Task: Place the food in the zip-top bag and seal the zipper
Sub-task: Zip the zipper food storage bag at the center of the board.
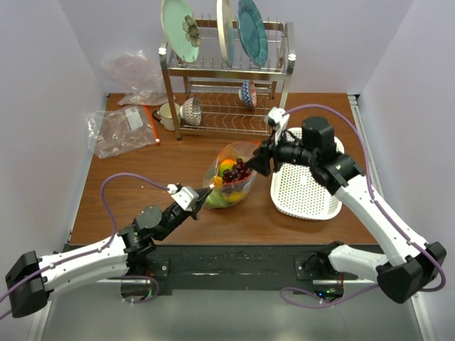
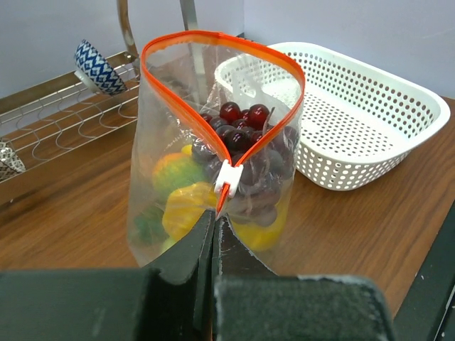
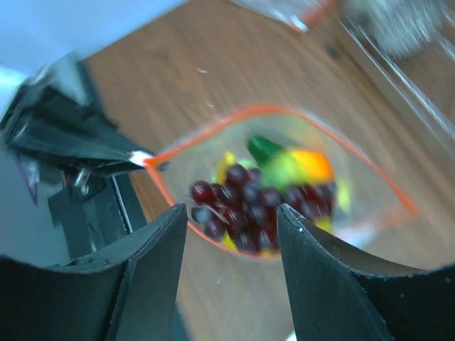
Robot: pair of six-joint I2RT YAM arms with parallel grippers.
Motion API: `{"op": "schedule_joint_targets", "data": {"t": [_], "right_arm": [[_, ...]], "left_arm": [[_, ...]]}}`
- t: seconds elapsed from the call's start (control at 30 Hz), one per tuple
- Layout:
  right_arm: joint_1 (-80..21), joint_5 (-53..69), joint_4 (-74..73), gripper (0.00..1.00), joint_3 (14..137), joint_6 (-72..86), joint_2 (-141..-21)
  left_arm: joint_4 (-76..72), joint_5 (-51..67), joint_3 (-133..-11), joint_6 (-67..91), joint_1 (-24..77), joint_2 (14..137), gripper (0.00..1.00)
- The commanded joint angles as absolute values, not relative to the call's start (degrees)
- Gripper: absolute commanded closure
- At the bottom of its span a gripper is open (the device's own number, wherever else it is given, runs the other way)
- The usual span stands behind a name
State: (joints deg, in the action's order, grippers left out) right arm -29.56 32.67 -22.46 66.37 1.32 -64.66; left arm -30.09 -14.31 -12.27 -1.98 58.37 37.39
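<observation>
My right gripper will seal the zipper, so it will grab the white slider point(image 1: 212, 186) point(image 3: 141, 158) by its sides. My left gripper holds the corner of the bag.
The zip-top bag point(image 1: 231, 181) stands in the middle of the table with its mouth open. The orange-red zipper point(image 2: 213, 42) forms a wide loop, and a white slider point(image 2: 226, 177) sits at its near end. The food lies inside the bag: dark grapes point(image 2: 238, 131) on top, an orange fruit point(image 2: 174, 172), and yellow pieces point(image 2: 186, 207). My left gripper point(image 2: 213, 219) is shut on the bag's near corner, just below the slider. My right gripper point(image 3: 232, 209) is open and empty. It hovers above the bag's mouth, over the grapes point(image 3: 249, 202).
The white mesh basket point(image 1: 306, 188) stands right of the bag, under my right arm. A metal dish rack point(image 1: 227, 78) with plates and bowls stands at the back. Two other clear bags point(image 1: 124, 128) lie at the back left.
</observation>
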Motion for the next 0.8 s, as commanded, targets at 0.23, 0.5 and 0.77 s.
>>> {"op": "schedule_joint_targets", "data": {"t": [0.23, 0.5, 0.77], "right_arm": [[-42.87, 48.69, -29.59, 0.42, 75.66, -43.90, -75.05], [-46.93, 46.59, -28.82, 0.44, 74.97, -51.76, -76.73], [-47.99, 45.44, -33.75, 0.53, 77.43, -53.53, -79.97]], "left_arm": [[-27.42, -11.51, -14.68, -0.44, 57.83, 35.51, 1.00], [-26.54, -11.34, -16.52, -0.44, 57.83, 36.65, 1.00], [-26.63, -11.42, -17.49, -0.44, 57.83, 37.88, 1.00]]}}
